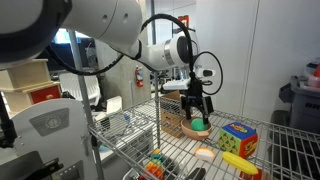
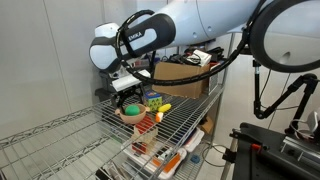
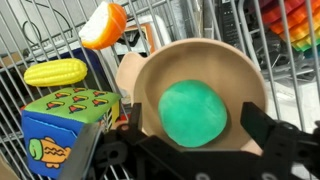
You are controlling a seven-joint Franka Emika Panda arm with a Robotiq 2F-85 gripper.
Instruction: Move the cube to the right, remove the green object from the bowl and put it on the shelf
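The gripper should close on the ball [image 1: 199, 124] next, because its open fingers already reach down into the bowl on both sides of the ball.
The green ball [image 3: 194, 112] lies in the tan bowl [image 3: 205, 50] on the chrome wire shelf [image 3: 185, 20]. My gripper [image 3: 195, 127] is open right above the bowl, one finger on each side of the ball, not closed on it. In both exterior views the gripper [image 1: 198, 106] [image 2: 130, 97] hangs just over the ball [image 1: 199, 124] [image 2: 132, 109] and bowl [image 1: 190, 130] [image 2: 131, 117]. The cube [image 3: 65, 125] with its coloured faces stands beside the bowl; it also shows in an exterior view [image 1: 238, 138].
A yellow corn-like toy [image 3: 55, 72] [image 1: 237, 162] lies next to the cube. An orange-and-white piece [image 3: 103, 25] lies nearby. A small multicoloured toy [image 1: 155, 165] [image 3: 295, 25] sits on the rack. Upright shelf posts [image 1: 158, 100] stand close by.
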